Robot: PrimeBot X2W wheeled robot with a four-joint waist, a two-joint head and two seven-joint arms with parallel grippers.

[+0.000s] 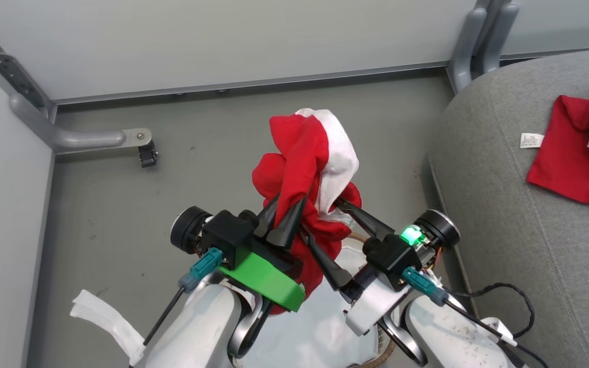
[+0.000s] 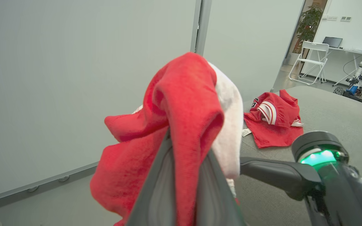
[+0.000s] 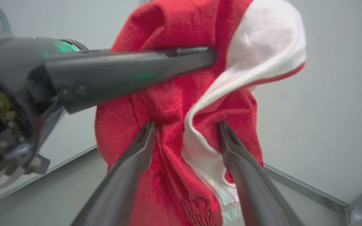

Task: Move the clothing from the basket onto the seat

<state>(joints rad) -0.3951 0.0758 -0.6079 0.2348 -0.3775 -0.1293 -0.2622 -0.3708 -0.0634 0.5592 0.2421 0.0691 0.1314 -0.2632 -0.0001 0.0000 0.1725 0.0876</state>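
The right gripper grabs the red clothing by its bunched fold [image 1: 317, 214] [image 3: 179, 143] beside the white panel next, to carry the clothing onto the seat.
A bunched red garment with a white panel, part of the clothing [image 1: 304, 158], hangs in the air with my left gripper [image 1: 281, 217] shut on it. In the left wrist view the red cloth [image 2: 184, 103] drapes over both closed fingers. My right gripper [image 1: 320, 217] stands open just to its right, one finger on either side of a fold of the hanging cloth [image 3: 174, 103]. The basket [image 1: 384, 352] sits below my arms; its brown rim and white liner peek out. A second red piece with white stripes [image 1: 581, 153] lies on the grey seat [image 1: 504, 230] at the right.
Pale partition walls close off the back and left. A grey metal foot with a black caster [image 1: 147, 153] stands on the floor at the left. A white strip is attached to the cable at my left forearm. A black cable [image 1: 509, 291] runs beside the seat's edge.
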